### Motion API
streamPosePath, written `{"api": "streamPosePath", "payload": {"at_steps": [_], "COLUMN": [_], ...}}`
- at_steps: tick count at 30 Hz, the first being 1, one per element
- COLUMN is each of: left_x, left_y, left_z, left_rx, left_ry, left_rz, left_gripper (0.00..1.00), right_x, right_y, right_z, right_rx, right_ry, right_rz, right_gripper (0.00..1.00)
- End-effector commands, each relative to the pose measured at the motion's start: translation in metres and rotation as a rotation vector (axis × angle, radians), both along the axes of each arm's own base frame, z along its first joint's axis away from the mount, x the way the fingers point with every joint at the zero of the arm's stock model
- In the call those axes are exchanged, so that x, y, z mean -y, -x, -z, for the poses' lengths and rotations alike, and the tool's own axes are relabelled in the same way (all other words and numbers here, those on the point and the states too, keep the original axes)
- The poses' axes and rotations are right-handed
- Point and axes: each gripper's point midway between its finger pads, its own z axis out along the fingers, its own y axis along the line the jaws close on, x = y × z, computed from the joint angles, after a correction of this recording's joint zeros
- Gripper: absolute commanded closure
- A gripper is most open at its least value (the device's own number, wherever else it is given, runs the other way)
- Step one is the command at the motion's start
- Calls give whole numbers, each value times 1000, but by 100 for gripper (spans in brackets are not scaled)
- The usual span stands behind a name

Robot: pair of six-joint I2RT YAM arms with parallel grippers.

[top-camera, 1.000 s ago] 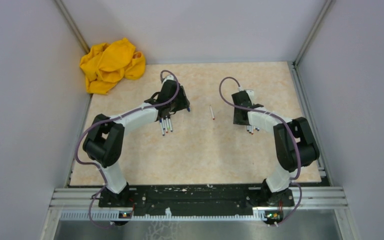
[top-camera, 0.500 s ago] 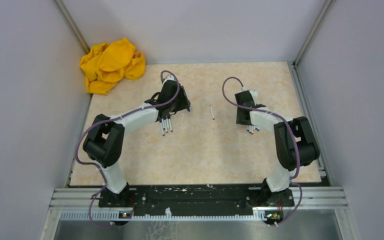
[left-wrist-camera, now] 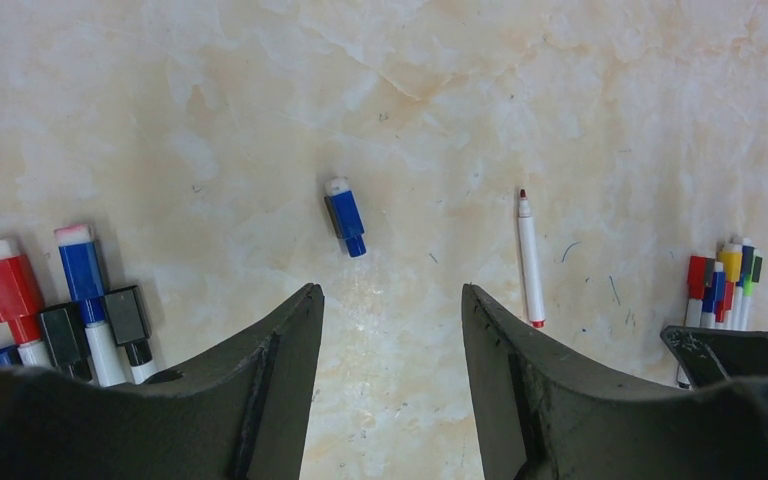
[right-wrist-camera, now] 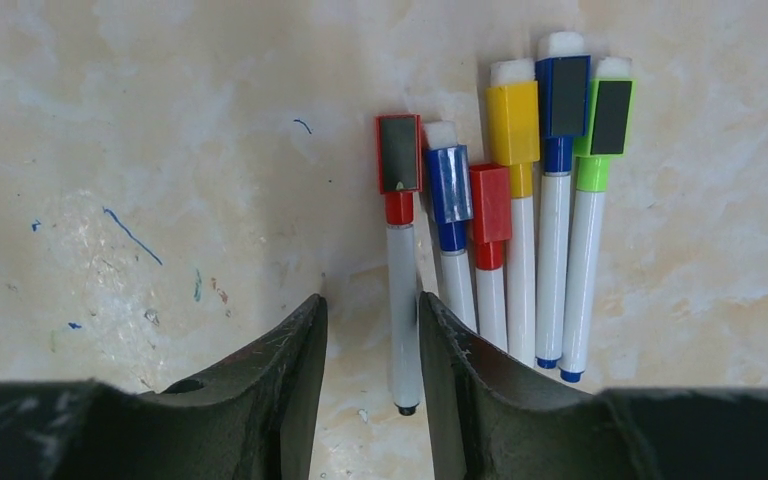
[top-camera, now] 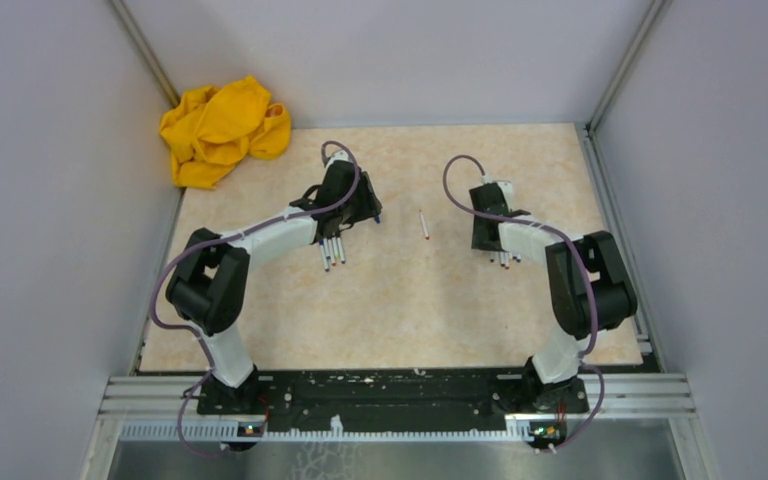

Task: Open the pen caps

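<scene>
The red-capped pen is ready for my right gripper to close on it: both fingers are down at tabletop depth on either side of its grey body (right-wrist-camera: 402, 306), and one of them is beside the blue-capped pen.
In the right wrist view, my right gripper (right-wrist-camera: 372, 305) stands open over a row of several capped pens. The grey barrel of the red-capped pen (right-wrist-camera: 401, 300) lies between the jaws, close to the right finger, with a gap on the left. The other pens carry blue (right-wrist-camera: 448, 185), red, yellow (right-wrist-camera: 513, 125) and green caps. My left gripper (left-wrist-camera: 392, 300) is open and empty. A loose blue cap (left-wrist-camera: 345, 215) lies ahead of it, and an uncapped red-tipped pen (left-wrist-camera: 530, 258) lies to its right. More capped pens (left-wrist-camera: 80, 290) lie at its left.
A crumpled yellow cloth (top-camera: 222, 128) lies at the far left corner. In the top view the left gripper (top-camera: 363, 208) and right gripper (top-camera: 493, 250) are well apart, with the uncapped pen (top-camera: 424, 224) between them. Grey walls enclose the table.
My right gripper has shifted slightly to the right over its row of pens. The left arm has not moved.
</scene>
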Motion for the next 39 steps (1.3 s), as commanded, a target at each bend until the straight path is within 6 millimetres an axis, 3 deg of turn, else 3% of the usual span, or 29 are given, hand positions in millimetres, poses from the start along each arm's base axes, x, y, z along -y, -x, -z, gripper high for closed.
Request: {"api": "streamPosePath", "payload": {"at_steps": [1, 12, 16, 19, 27, 39], "left_x": [4, 5, 8, 19, 74, 93], "left_y": [2, 3, 4, 6, 24, 34], "left_z": [4, 7, 7, 4, -5, -2], "left_rx": [1, -7, -10, -11, -41, -95], "left_ry": [11, 10, 20, 55, 276, 378], "left_rz": [9, 16, 30, 77, 328, 392], "left_gripper": [40, 40, 40, 40, 40, 40], "right_x": [0, 0, -7, -27, -111, -175], "right_y": [0, 10, 8, 4, -4, -3], "right_z": [8, 19, 10, -4, -56, -88], "right_rx": [-19, -56, -31, 7, 129, 166], "right_ry": [-5, -13, -39, -105, -410, -581], "right_rz": [2, 4, -24, -92, -369, -543], "right_gripper": [64, 99, 100, 100, 100, 100]}}
